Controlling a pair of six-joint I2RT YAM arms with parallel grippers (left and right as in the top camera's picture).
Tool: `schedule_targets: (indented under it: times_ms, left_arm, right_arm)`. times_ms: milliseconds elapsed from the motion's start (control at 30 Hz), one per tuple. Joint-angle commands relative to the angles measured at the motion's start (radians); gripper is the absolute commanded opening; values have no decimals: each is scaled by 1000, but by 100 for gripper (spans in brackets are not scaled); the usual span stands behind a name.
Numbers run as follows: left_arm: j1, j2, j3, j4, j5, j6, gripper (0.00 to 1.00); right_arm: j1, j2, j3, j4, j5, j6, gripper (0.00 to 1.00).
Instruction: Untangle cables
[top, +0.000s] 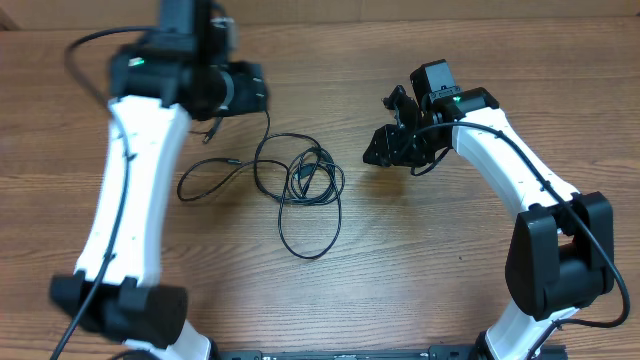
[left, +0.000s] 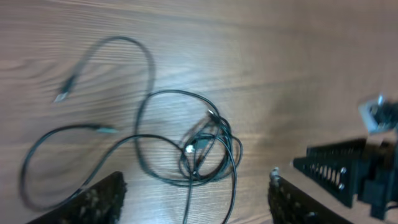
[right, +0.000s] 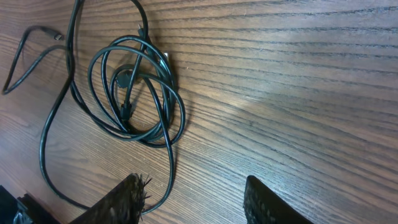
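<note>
My left gripper should next grab the knotted coil (left: 205, 146) by its bundled cable pieces, leaving the loose plug ends free for untangling.
The cables (top: 300, 185) are thin black cords on the wooden table (top: 450, 260), with a knotted coil in the middle and loose loops trailing left and toward the front. In the left wrist view the coil (left: 205, 146) lies ahead of my left gripper (left: 196, 199), whose jaws are open with two strands on the table between them. From above, the left gripper (top: 250, 92) hovers behind and left of the tangle. My right gripper (top: 385, 148) is right of it and also open. In the right wrist view the coil (right: 134, 93) lies ahead and left of the right gripper (right: 193, 202), and one strand curves past the left finger (right: 121, 202).
Two small plug ends (left: 62, 93) (left: 106, 129) lie loose to the left of the coil. The right arm's black gripper (left: 354, 168) shows at the right edge of the left wrist view. Bare wood (right: 298, 93) stretches to the right of the coil.
</note>
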Motion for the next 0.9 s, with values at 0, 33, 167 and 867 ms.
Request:
schedule_targets:
  times_ms: [0, 33, 167, 867]
  left_arm:
    - [-69, 76, 13, 9, 33, 177, 76]
    - [-87, 101, 13, 11, 29, 204, 76]
    - [-135, 196, 13, 17, 10, 253, 77]
    - [-163, 542, 13, 5, -20, 279, 67]
  right_arm:
    - [-2, -2, -2, -1, -15, -14, 50]
    - [-2, -2, -2, -3, -15, -14, 50]
    - [-2, -2, -2, -11, -12, -14, 50]
    - [-2, -2, -2, -34, 14, -14, 50]
